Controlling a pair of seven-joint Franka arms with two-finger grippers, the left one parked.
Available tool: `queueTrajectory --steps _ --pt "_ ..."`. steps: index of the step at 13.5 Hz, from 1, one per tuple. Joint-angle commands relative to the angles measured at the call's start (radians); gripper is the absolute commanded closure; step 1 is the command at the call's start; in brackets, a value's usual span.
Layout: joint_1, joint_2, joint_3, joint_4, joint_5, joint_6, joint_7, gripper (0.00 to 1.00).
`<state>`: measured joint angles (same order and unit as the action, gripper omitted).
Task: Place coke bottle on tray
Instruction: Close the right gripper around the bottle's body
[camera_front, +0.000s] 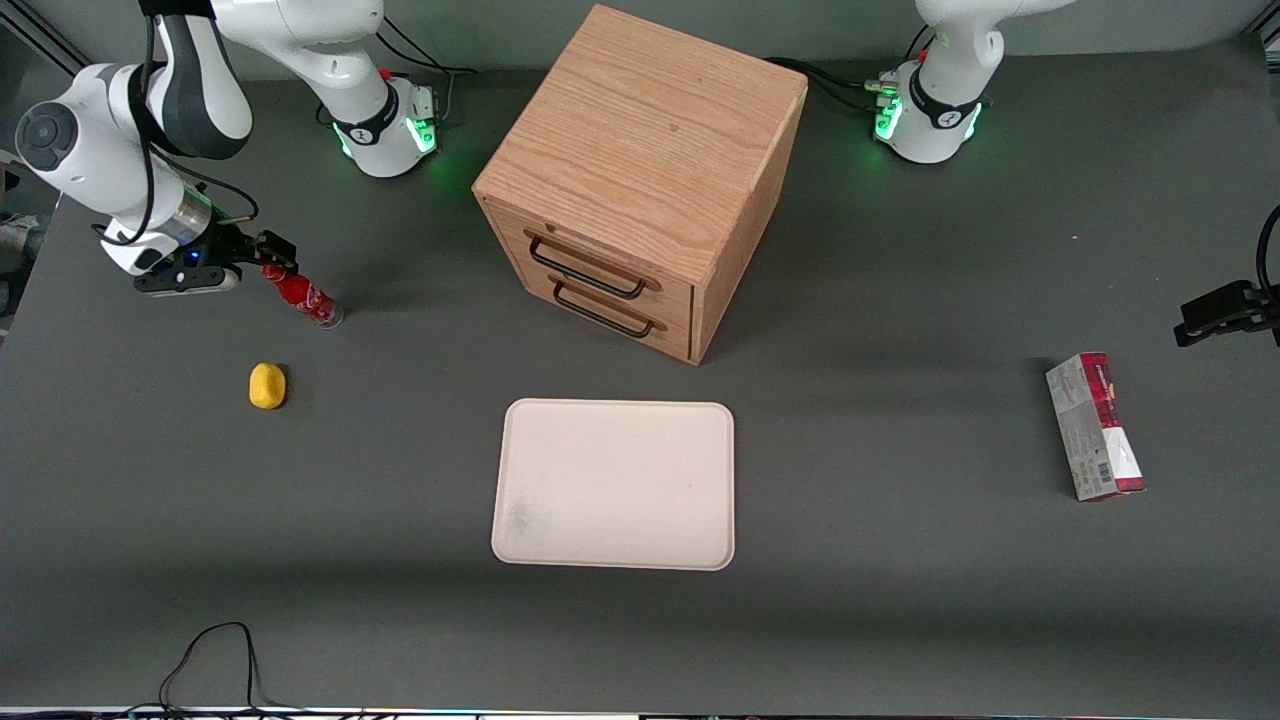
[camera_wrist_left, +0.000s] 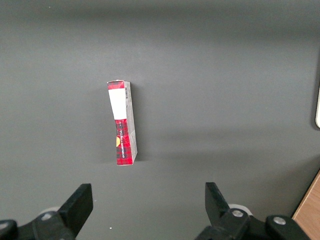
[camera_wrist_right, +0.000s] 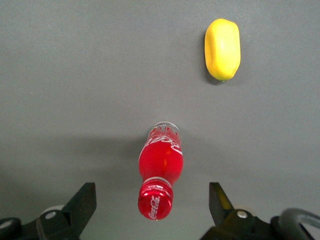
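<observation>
My right gripper should next take hold of the coke bottle by its capped neck end, so that it can set the bottle on the tray.
The coke bottle is a slim red bottle with a red cap and stands on the grey table toward the working arm's end. My right gripper is open and hangs just above it, one finger on each side of the cap without touching. In the right wrist view the bottle rises toward the camera, and its cap sits midway between the spread fingers of the gripper. The cream-beige tray lies flat and empty in front of the wooden drawer cabinet, nearer the front camera and well apart from the bottle.
A yellow lemon-shaped object lies near the bottle, closer to the front camera; it also shows in the right wrist view. A wooden two-drawer cabinet stands mid-table. A red-and-grey carton lies toward the parked arm's end.
</observation>
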<state>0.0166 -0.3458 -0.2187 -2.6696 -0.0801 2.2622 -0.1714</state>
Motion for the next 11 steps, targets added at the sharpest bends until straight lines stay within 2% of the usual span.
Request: queueTrajectory --steps 1,6,7,8,10,11 --pt "0.011 0.025 -0.013 -0.013 -0.004 0.043 -0.020 0.00" --pt "0.011 0.054 -0.014 -0.013 -0.004 0.065 -0.022 0.00" --pt "0.011 0.056 -0.014 -0.013 -0.004 0.063 -0.022 0.03" --pt "0.011 0.062 -0.013 -0.013 -0.004 0.062 -0.020 0.15" --pt "0.011 0.065 -0.014 -0.012 -0.004 0.057 -0.020 0.49" --pt "0.011 0.065 -0.013 -0.012 -0.004 0.054 -0.020 0.59"
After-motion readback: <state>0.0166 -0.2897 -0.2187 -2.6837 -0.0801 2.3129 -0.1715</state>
